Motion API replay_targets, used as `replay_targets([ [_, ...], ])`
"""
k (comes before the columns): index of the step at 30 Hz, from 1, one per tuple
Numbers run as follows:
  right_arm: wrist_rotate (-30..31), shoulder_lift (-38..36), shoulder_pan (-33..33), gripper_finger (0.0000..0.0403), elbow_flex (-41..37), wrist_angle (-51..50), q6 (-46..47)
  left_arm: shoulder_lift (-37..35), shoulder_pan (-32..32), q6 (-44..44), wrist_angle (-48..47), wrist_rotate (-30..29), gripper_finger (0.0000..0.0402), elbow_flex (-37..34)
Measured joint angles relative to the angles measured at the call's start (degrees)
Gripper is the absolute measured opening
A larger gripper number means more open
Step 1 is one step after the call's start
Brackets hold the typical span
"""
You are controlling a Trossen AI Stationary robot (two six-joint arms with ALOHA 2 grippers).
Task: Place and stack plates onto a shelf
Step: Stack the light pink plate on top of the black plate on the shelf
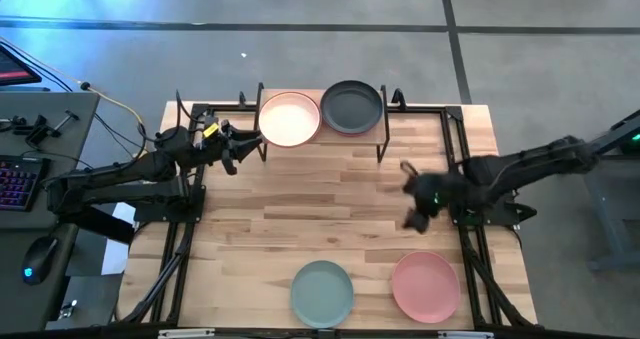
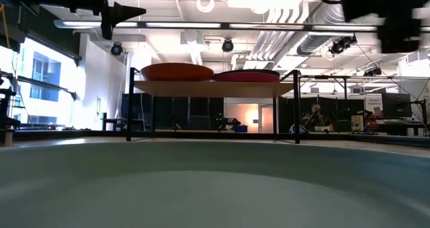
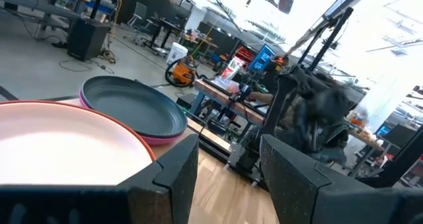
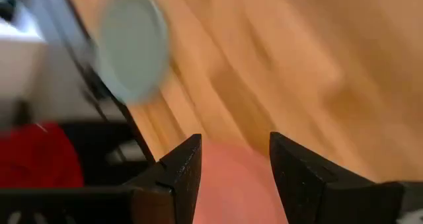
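My right gripper should stack the salmon pink plate onto the dark grey plate [image 1: 352,108], so next it will grab the salmon pink plate's rim [image 1: 432,253].
On the shelf [image 1: 385,129] at the table's far edge lie a single plate and a stack. The cream peach plate [image 1: 289,118] has a terracotta orange rim and underside [image 2: 176,71], and the dark grey plate [image 1: 352,108] lies on the magenta pink plate [image 2: 247,75]. The pale teal plate [image 1: 322,290] and the salmon pink plate [image 1: 425,285] lie flat on the table near its near edge. My left gripper [image 1: 232,151] is open and hovers just left of the shelf, beside the cream plate [image 3: 59,145]. My right gripper [image 1: 408,194] is open above the table's right half, over the salmon plate's [image 4: 238,184] far side.
Black metal frames run along the table's left and right edges [image 1: 180,239]. Bare wood lies between the shelf and the two near plates. The teal plate [image 2: 201,187] fills the low view's foreground. A desk with a keyboard [image 1: 20,179] stands left of the table.
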Motion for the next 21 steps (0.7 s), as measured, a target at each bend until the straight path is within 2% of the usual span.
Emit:
replay_targets([
  [5,1.4,1.6,13.7,0.0158,-5.8,0.2,10.6,0.0,0.0,-0.5,-0.3,0.0,0.0154,0.0],
  [8,3.5,2.4,18.6,0.0158,-8.6,0.1,15.0,0.0,0.0,-1.0,-0.3,0.0,0.0154,0.0],
  [13,5.6,2.7,20.6,0.0158,-10.4,-0.1,18.5,0.0,0.0,-1.0,-0.8,0.0,0.0154,0.0],
  [18,1.7,5.7,22.1,0.0158,-12.8,0.0,16.3,0.0,0.0,-1.0,-2.2,0.0,0.0154,0.0],
  [21,0.7,7.9,22.4,0.0158,-14.9,4.4,15.8,0.0,0.0,-1.0,-2.7,0.0,0.0154,0.0],
])
